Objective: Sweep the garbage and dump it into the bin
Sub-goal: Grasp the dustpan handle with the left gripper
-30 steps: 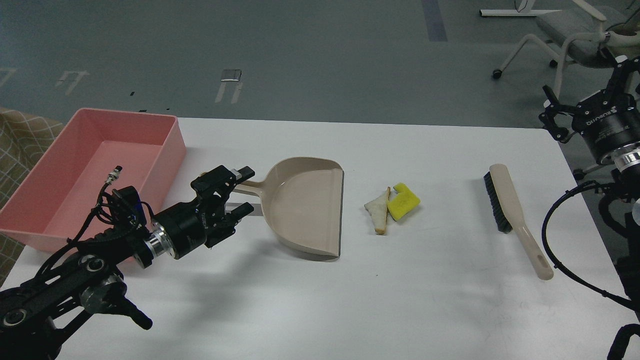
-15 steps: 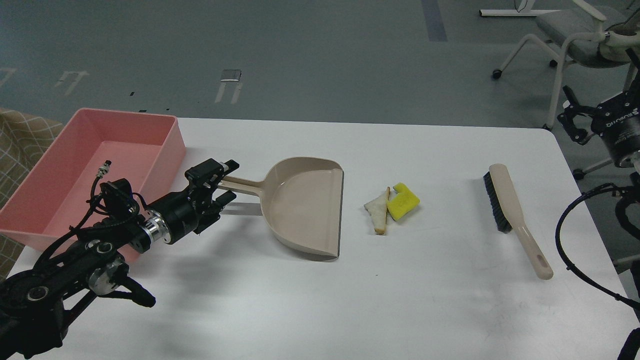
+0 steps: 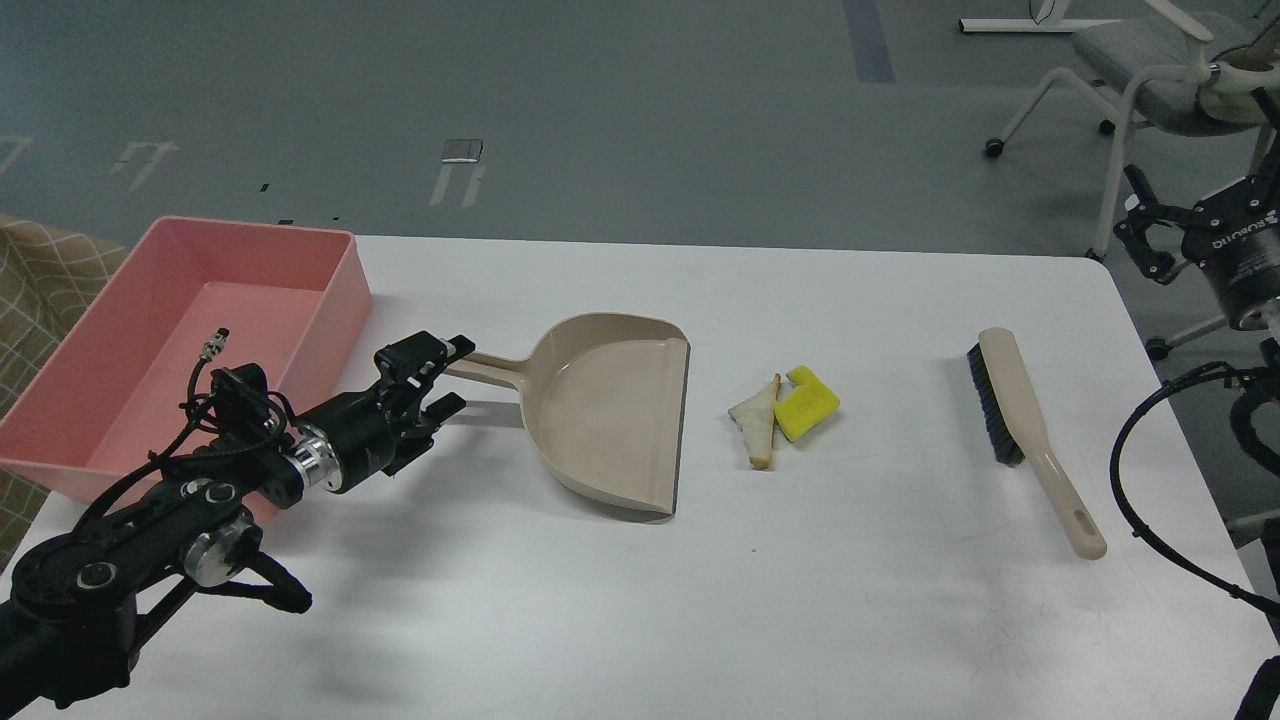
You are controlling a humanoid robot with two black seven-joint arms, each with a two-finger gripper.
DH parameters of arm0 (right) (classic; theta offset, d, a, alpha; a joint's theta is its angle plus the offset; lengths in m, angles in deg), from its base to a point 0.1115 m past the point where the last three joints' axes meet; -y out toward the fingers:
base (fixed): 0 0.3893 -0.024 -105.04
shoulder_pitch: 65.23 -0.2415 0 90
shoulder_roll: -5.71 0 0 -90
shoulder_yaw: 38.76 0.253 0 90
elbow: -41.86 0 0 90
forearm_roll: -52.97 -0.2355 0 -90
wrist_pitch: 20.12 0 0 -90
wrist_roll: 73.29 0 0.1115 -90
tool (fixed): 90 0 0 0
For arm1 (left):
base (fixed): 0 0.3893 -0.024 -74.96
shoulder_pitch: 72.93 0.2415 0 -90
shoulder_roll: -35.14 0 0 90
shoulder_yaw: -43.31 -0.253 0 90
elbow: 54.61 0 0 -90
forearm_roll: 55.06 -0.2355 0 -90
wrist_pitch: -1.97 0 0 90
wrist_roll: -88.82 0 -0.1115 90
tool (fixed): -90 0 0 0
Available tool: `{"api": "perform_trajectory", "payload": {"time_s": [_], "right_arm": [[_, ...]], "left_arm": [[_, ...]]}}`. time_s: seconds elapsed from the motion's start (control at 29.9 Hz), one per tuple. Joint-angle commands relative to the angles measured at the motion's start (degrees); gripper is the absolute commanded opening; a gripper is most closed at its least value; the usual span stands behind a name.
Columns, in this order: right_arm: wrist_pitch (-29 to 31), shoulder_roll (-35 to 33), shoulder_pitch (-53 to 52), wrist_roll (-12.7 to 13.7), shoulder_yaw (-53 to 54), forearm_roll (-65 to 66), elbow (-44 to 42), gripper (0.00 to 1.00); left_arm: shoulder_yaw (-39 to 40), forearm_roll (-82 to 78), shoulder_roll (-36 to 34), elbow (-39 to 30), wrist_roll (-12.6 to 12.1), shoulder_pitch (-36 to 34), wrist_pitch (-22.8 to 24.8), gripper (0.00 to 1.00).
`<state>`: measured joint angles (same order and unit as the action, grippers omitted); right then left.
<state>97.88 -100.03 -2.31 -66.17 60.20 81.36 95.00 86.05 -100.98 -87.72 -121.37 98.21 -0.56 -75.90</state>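
My right gripper should next grip the beige hand brush by its handle (image 3: 1068, 504). Then it can sweep the bread and foam into the dustpan (image 3: 610, 415).
The garbage lies mid-table: a yellow notched foam block (image 3: 806, 402) touching a triangular white bread slice (image 3: 758, 420). The pink bin (image 3: 345, 290) stands at the table's far left and holds nothing. The beige dustpan (image 3: 610, 415) lies between the bin and the garbage, mouth toward the garbage. My left gripper (image 3: 447, 375) is open at the end of the dustpan handle (image 3: 490, 368). My right gripper (image 3: 1140, 232) is open and empty, beyond the table's right edge, far from the garbage.
A beige hand brush (image 3: 1030, 430) with black bristles lies on the right of the white table (image 3: 700, 600). An office chair (image 3: 1150, 70) stands on the floor behind the right corner. A checked cloth (image 3: 40, 280) lies left of the bin.
My left gripper came down to the handle end and closed only a little. My right gripper moved right, away from the table.
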Motion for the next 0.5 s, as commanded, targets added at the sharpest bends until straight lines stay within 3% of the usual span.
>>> {"api": "perform_trajectory", "payload": {"time_s": [0.0, 0.47], "right_arm": [[0.0, 0.0, 0.0, 0.0, 0.1, 0.0, 0.0, 1.00], [0.0, 0.0, 1.5, 0.0, 0.1, 0.0, 0.0, 1.00]], "left_arm": [[0.0, 0.1, 0.8, 0.7, 0.1, -0.8, -0.1, 0.81], [0.0, 0.4, 0.7, 4.0, -0.1, -1.6, -0.3, 0.77]]}}
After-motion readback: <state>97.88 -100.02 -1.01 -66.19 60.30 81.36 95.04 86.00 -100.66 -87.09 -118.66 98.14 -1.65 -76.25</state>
